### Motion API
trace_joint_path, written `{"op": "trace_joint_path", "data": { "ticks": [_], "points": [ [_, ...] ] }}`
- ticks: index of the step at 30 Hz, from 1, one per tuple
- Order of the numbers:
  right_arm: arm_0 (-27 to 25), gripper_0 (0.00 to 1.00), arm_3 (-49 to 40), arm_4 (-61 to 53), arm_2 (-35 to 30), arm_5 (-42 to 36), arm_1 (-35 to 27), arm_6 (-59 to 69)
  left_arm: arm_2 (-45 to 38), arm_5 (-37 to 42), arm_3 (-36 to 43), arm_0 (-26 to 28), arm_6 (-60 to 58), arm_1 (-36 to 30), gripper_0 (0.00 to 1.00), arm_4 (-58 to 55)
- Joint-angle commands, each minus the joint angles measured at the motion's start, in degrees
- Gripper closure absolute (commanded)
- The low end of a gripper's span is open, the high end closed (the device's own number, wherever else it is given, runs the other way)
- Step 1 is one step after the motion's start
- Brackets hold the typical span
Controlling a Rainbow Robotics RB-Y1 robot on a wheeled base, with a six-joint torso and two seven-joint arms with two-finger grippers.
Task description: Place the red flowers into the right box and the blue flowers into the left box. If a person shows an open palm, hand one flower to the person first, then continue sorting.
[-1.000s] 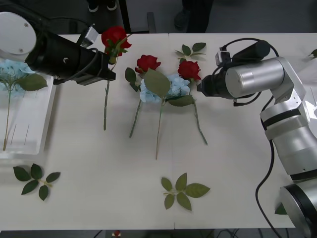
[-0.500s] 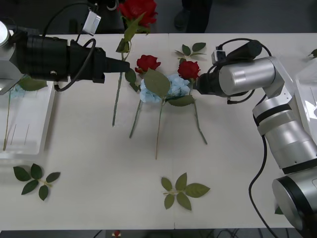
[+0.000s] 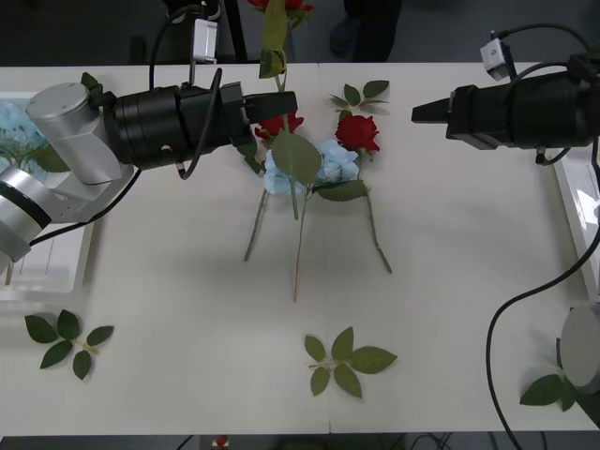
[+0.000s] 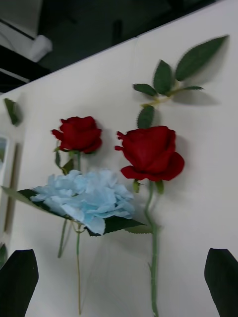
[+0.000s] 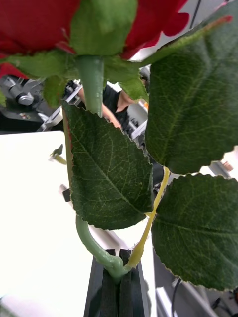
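My right gripper is to pick up the red flower next by the bare green stem, because the flower's soft petals spread wide and loose at the top.
My left gripper hangs over the table's far middle, shut on the stem of a red flower whose bloom reaches past the far edge. The left wrist view shows that stem pinched between the black fingers, the bloom above. Two red flowers and a blue flower lie on the table centre. My right gripper hovers open to their right, apart from them; its wrist view shows the red flowers and blue flower. The left box holds a blue flower. The right box sits at the right edge.
Loose leaf sprigs lie at the front left, front centre, far centre and front right. Bare tabletop stretches between the flowers and the front edge.
My left gripper has lifted its red flower higher and carried it right, over the centre flowers. The right gripper has drawn back to the right, away from the red flower it was beside.
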State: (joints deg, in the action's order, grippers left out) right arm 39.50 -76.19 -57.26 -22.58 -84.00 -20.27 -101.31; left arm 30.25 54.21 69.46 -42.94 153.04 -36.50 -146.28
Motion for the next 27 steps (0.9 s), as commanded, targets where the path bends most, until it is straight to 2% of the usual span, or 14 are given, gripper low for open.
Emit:
{"op": "trace_joint_path", "data": {
  "ticks": [1, 8, 14, 19, 27],
  "points": [
    [-2.85, 0.02, -2.13, -8.4, 0.61, -0.03, -2.05, -9.52, -0.63, -0.42, 0.59, -0.04, 1.96, 2.13, 1.0, -1.64],
    [-8.39, 0.02, -2.04, -21.93, 0.69, -1.61, -2.49, -22.0, -0.63, -2.09, 0.59, -0.21, 1.96, 5.38, 1.0, -3.05],
    [-12.52, 0.02, -2.13, -35.73, 0.26, -6.44, -3.02, -24.46, -0.63, -1.92, 0.77, -0.39, 1.96, 5.47, 1.0, -3.84],
    [-13.4, 0.02, -2.13, -43.64, 0.87, -9.34, -3.2, -24.9, -0.63, -1.92, 0.77, -0.3, 1.96, 5.47, 1.0, -3.84],
    [-11.81, 0.02, -2.48, -46.89, 8.43, -1.7, -1.35, -27.19, -0.63, -1.92, 0.77, -0.21, 1.96, 5.47, 1.0, -3.84]
  ]
}}
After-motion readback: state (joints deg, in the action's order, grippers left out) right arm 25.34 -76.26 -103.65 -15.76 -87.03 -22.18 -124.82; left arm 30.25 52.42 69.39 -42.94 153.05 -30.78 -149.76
